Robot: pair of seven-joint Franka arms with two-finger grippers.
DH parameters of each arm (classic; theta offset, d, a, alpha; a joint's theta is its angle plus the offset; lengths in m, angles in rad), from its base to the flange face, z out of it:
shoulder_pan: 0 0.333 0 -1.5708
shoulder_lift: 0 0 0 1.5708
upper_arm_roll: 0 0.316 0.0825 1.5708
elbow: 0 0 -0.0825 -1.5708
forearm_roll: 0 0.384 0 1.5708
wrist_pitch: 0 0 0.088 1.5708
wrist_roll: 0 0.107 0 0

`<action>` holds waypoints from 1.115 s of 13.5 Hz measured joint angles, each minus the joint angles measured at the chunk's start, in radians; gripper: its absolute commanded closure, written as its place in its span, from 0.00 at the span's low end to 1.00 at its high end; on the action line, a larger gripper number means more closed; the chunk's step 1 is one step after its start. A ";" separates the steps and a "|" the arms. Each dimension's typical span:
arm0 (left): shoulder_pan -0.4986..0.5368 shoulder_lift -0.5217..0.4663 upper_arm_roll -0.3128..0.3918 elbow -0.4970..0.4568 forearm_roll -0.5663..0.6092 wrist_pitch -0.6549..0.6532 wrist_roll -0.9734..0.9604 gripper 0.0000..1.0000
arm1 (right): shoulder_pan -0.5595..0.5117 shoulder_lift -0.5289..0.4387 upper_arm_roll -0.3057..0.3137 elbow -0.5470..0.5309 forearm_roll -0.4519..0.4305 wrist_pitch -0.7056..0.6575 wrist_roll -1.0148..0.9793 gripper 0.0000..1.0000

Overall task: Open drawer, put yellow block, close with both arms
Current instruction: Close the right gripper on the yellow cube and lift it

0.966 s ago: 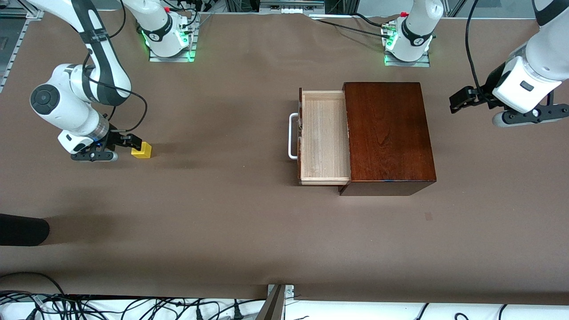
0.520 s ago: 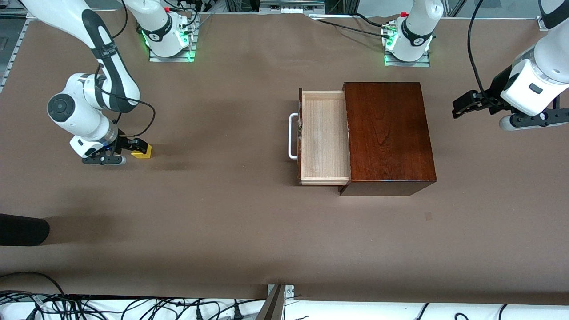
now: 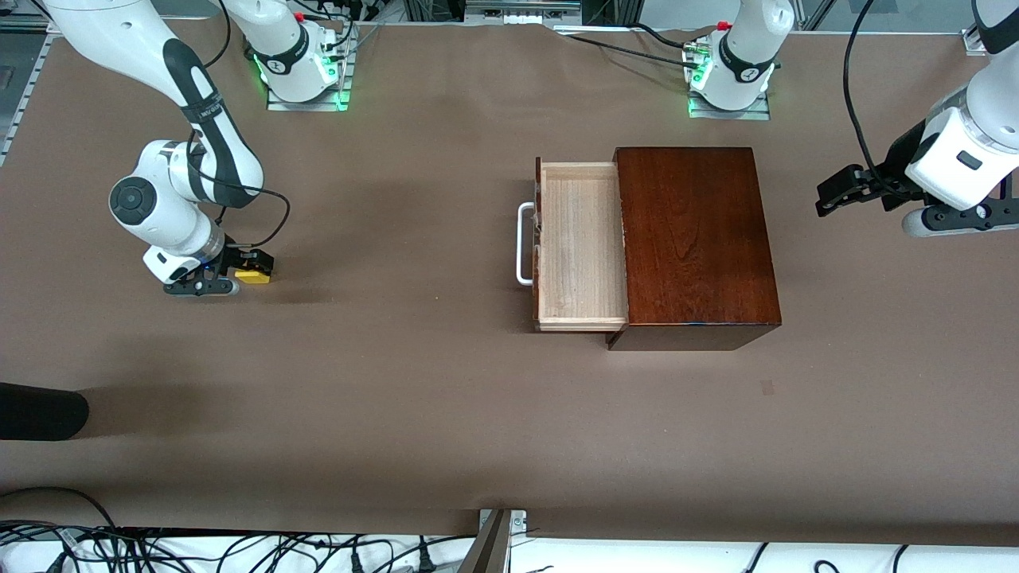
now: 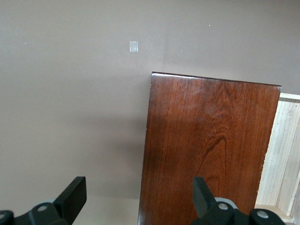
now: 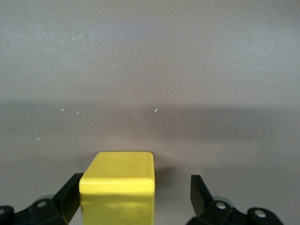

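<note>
In the right wrist view my fingers are beside the yellow block's sides, so my right gripper closes on the yellow block next.
The yellow block (image 3: 255, 277) sits on the brown table toward the right arm's end. My right gripper (image 3: 253, 264) is open and low around it; in the right wrist view the block (image 5: 118, 185) lies between the fingers, against one finger (image 5: 70, 197), with a gap to the other. The drawer (image 3: 579, 245) is pulled open from the dark-brown box (image 3: 695, 239), its pale tray empty and its white handle (image 3: 523, 243) facing the right arm's end. My left gripper (image 3: 836, 189) is open in the air above the table, off the box's closed end; its wrist view shows the box (image 4: 206, 150).
The arm bases (image 3: 298, 68) (image 3: 731, 76) stand at the table's edge farthest from the front camera. A dark object (image 3: 40, 410) lies at the right arm's end. Cables run along the near edge.
My right gripper has moved over the yellow block and lowered around it. My left gripper has drifted slightly away from the box.
</note>
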 measured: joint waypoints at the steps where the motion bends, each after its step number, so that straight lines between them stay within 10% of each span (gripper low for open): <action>1: 0.001 0.003 0.000 0.003 0.000 0.001 0.000 0.00 | 0.000 0.001 0.000 -0.002 0.007 0.000 0.000 0.33; 5: 0.002 0.020 0.000 0.006 0.000 0.024 0.000 0.00 | 0.000 0.001 0.001 -0.009 0.028 0.000 -0.008 0.87; 15: 0.003 0.046 0.000 0.016 0.000 0.141 0.000 0.00 | 0.007 -0.137 0.109 0.080 0.033 -0.184 -0.004 0.91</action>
